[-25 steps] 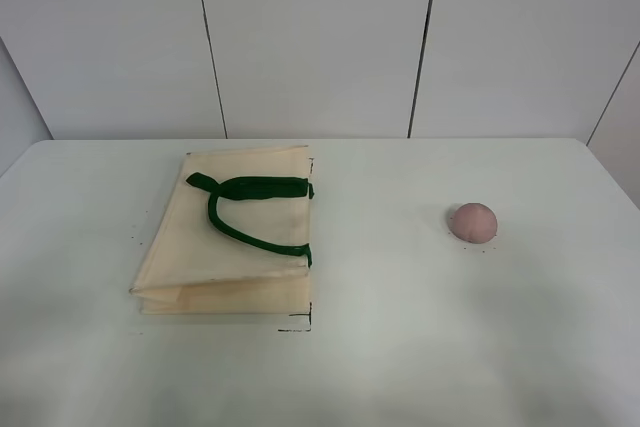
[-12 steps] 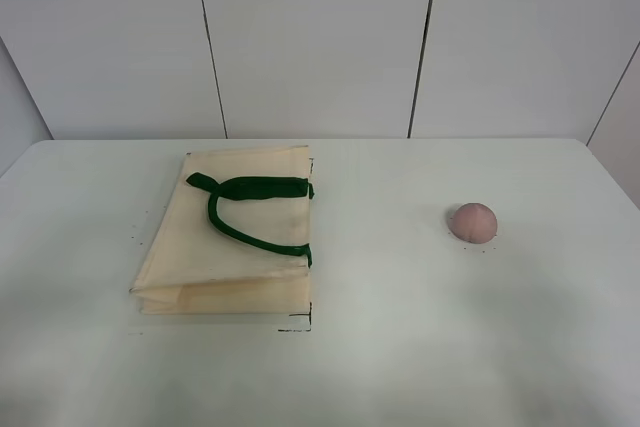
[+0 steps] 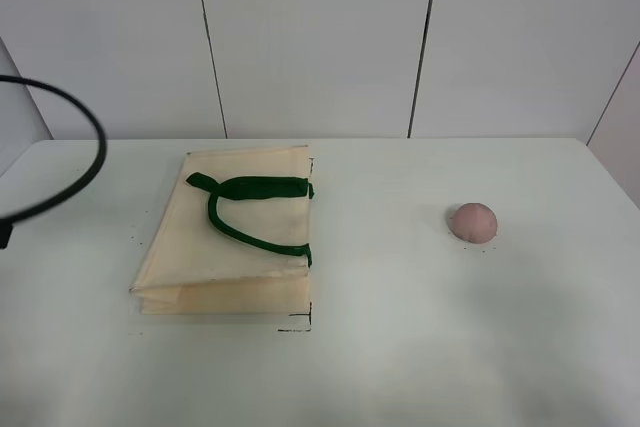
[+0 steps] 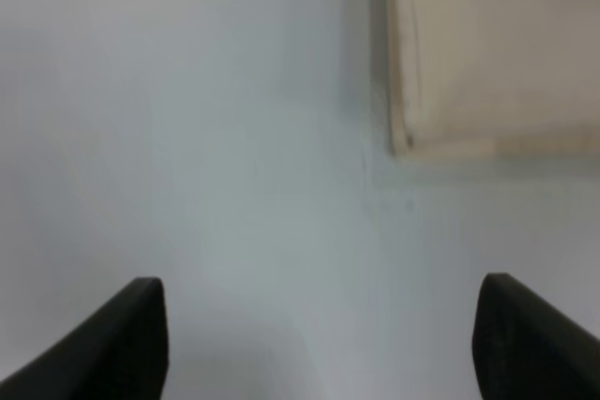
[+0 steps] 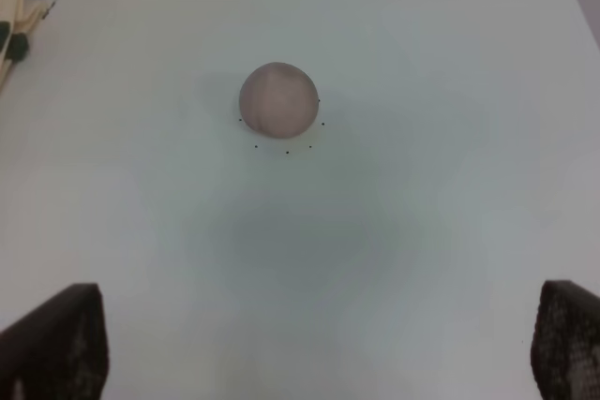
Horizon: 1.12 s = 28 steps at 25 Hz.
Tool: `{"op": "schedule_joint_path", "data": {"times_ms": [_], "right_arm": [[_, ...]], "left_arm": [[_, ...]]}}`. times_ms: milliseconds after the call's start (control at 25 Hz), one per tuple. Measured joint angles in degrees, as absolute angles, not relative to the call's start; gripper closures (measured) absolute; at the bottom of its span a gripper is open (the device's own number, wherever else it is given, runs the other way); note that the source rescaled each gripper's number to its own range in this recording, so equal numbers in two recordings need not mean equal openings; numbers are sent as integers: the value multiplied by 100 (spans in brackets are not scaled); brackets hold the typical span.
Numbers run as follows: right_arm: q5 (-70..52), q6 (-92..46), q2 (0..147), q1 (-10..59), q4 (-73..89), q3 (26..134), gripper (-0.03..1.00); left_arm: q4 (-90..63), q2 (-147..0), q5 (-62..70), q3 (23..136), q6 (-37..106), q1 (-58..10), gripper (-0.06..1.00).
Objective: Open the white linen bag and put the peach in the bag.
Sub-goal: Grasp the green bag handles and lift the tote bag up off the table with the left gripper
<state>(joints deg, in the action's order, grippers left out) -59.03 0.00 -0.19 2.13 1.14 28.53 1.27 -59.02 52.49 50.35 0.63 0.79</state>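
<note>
The white linen bag needs to be opened for the peach (image 3: 472, 221), so my left gripper will grab the bag by its dark green strap next.
The white linen bag (image 3: 225, 247) lies flat and folded on the table's left half, its dark green straps (image 3: 250, 209) on top. The peach (image 3: 472, 221) sits alone on the right half. Neither gripper shows in the exterior view. In the left wrist view my left gripper (image 4: 323, 334) is open and empty above bare table, short of a corner of the bag (image 4: 487, 44). In the right wrist view my right gripper (image 5: 314, 344) is open and empty, with the peach (image 5: 278, 98) ahead of it and apart from it.
A black cable loop (image 3: 88, 172) of the left arm hangs over the table's left edge. Small black marks (image 3: 300, 325) sit on the table by the bag's near corner. White wall panels stand behind the table.
The black cable loop has come into the exterior view at the left edge. The bag and the peach have not moved.
</note>
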Motion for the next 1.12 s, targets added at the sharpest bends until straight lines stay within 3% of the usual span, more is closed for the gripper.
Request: {"op": "schedule_joint_path", "data": {"times_ms": [400,600,920,1120], "right_arm": [[-5903,0,-19,213,114,2853,-3],[-5903,0,-19,213,114,2853,-3],[-5903,0,-19,213,114,2853,-3],[-5903,0,-19,213,114,2853,-3]], "left_arm": [[-286,-9760,5259,7654,0,79,-6],[-497,-10654,5363,8572,-426,-259,-6],[-120,-11582,5355,9363,-1308,-1531,-6],[-76,-12145,5250,9602,-1438,-1703,-6]]}}
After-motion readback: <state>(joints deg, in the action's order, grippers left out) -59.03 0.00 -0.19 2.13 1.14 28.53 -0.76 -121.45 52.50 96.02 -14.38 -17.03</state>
